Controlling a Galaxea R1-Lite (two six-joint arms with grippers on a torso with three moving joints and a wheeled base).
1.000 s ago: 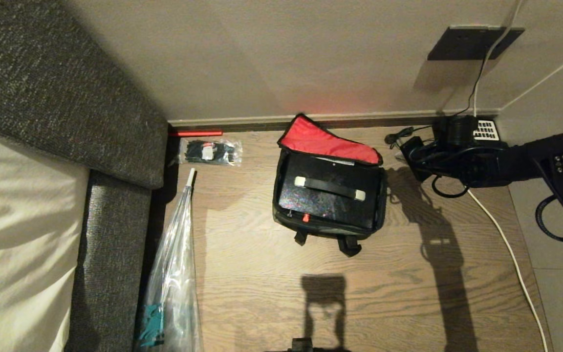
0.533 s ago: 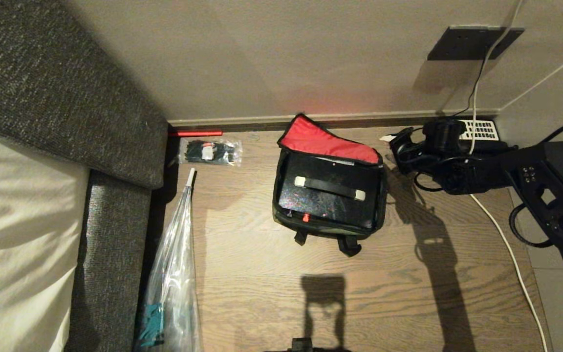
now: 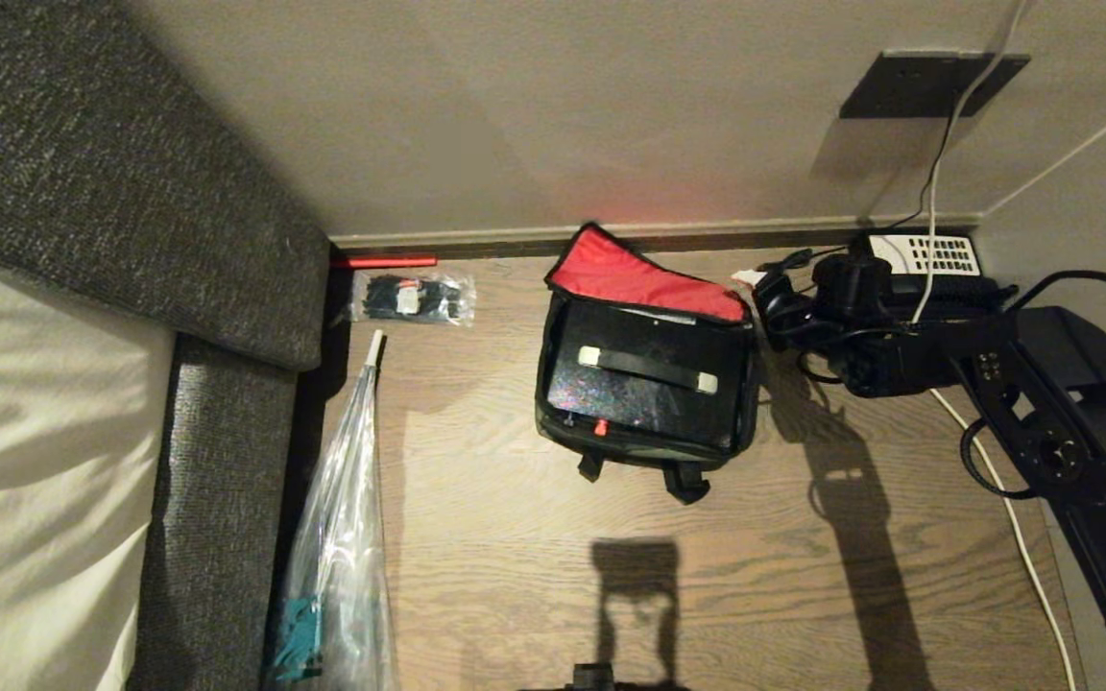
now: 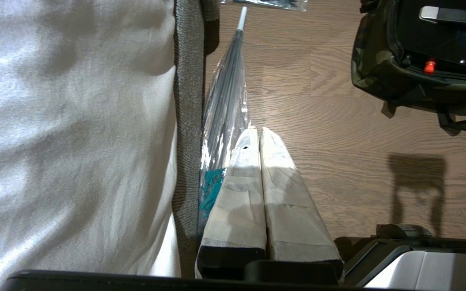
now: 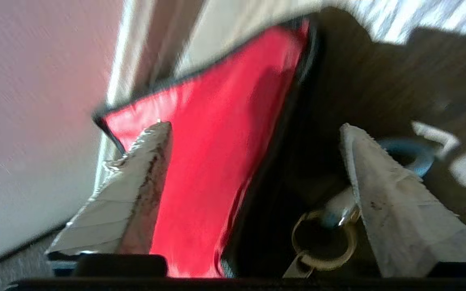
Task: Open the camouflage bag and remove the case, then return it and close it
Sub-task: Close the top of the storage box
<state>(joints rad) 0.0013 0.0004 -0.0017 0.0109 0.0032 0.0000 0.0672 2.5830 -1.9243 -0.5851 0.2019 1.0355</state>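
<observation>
My right gripper's two fingers reach past the red lining (image 5: 209, 167) and the lid has its black edge (image 5: 268, 157) between them, so I should close on the lid.
The camouflage bag (image 3: 649, 445) stands open on the wooden floor, its red-lined lid (image 3: 639, 274) leaning back towards the wall. Inside lies the black case (image 3: 630, 398), with a black handle and a small red spot near the front. My right gripper (image 3: 766, 299) hovers at the bag's rear right corner, beside the lid's edge. In the right wrist view this gripper (image 5: 254, 126) is open wide, nothing held, with the red lid (image 5: 225, 121) and a metal ring (image 5: 324, 242) seen between its fingers. My left gripper (image 4: 259, 131) is shut and parked high, well left of the bag (image 4: 374, 76).
A grey sofa (image 3: 131, 192) fills the left side. A plastic-sleeved umbrella (image 3: 342, 537) lies along it, and a clear packet of black items (image 3: 414, 297) lies near the wall. A black telephone (image 3: 937, 255) and a white cable (image 3: 995, 480) lie under my right arm.
My right arm has swung left from near the telephone to the bag's rear right corner. The bag, case and left gripper have not moved.
</observation>
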